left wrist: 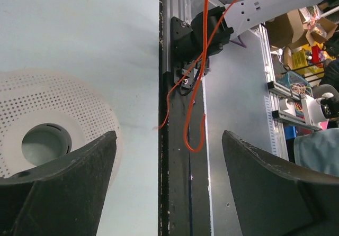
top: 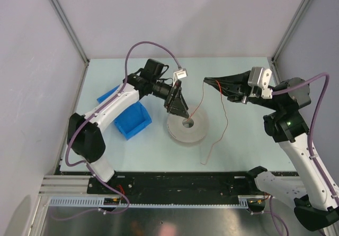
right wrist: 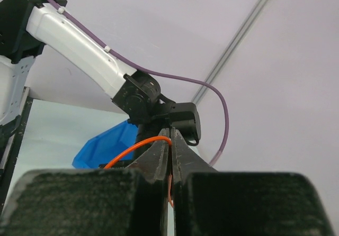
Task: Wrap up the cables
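Next, my left gripper reaches the cable (top: 227, 122) and grabs its shorter hanging end (top: 197, 108), leaving the longer part of the cable free to be wrapped.
The grey-white spool (top: 187, 127) lies flat mid-table. It also shows at the left of the left wrist view (left wrist: 47, 114). The thin reddish-orange cable (top: 227, 122) hangs from my right gripper (top: 207, 81), with one loose end by my left gripper and the other hanging down in front of the spool. My right gripper (right wrist: 171, 134) is raised right of the spool and shut on the cable (right wrist: 137, 148). My left gripper (top: 179, 106) is open and empty well above the spool. In its wrist view (left wrist: 168, 141) the cable (left wrist: 197, 88) hangs beyond the fingers (left wrist: 63, 183).
A blue bin (top: 132, 120) sits left of the spool beside the left arm. It also shows in the right wrist view (right wrist: 103, 146). The black rail (top: 175, 183) runs along the near edge. Enclosure walls stand on three sides.
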Robot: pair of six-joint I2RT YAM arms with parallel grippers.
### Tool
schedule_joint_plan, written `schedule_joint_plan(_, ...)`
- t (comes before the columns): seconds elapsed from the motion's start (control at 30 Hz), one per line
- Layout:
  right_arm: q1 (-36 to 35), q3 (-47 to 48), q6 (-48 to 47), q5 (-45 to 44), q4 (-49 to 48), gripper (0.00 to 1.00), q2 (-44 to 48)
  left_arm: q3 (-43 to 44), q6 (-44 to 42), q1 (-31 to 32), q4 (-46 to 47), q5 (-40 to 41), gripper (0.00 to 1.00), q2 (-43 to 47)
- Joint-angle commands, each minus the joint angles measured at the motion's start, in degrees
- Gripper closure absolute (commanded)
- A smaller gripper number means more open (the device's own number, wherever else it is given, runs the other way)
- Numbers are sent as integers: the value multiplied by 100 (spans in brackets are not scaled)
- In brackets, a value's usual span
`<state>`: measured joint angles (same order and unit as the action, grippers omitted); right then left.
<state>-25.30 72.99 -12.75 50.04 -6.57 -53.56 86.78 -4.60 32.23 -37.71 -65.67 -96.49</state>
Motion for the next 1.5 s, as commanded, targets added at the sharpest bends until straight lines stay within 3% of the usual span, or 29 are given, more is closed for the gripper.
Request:
schedule_joint_plan(0.0, -140, 93, 46, -48, -349, 100, -6, 141, -207, 101, 204, -325, 16, -25)
schedule_joint_plan(0.37, -285, 88, 123, -91, -434, 100, -95, 276, -179, 372, 313, -593, 33, -277)
schedule_joint_plan(0.5, -291, 88, 88, -108, -381, 100, -101, 290, -169, 372, 343, -557, 63, -259)
schedule_joint_plan(0.6, -290, 91, 69, -210, -217, 100, -132, 274, -38, 336, 360, -480, 91, -207)
schedule_joint_plan(0.67, -289, 85, 55, -428, -36, 100, -195, 198, 133, 257, 368, -271, 98, -112)
schedule_joint_plan(0.8, -52, 88, 219, -932, 162, 100, -608, -101, 602, -127, 383, 596, 100, 297)
schedule_joint_plan(0.87, 210, 85, 424, -866, 39, 91, -1013, -307, 887, -478, 393, 1247, 100, 570)
schedule_joint_plan(0.97, 342, 162, 396, -625, -1, 63, -1728, -630, 1172, -1208, 396, 1846, 100, 926)
schedule_joint_plan(1.07, 262, 254, -394, -896, 962, 33, -2187, -851, 1335, -1956, 404, 2388, 100, 1178)
schedule_joint_plan(1.2, 660, 265, -1066, -1136, 2561, 10, -2536, -1013, 1334, -2545, 401, 2632, 100, 1371)
schedule_joint_plan(1.33, 1528, 250, -1216, -1146, 4055, 5, -2903, -1088, 1142, -2744, 397, 2482, 99, 1433)
schedule_joint_plan(1.47, 2001, 201, -1003, -1476, 5497, 15, -3140, -1096, 1036, -2785, 404, 2598, 92, 1517)
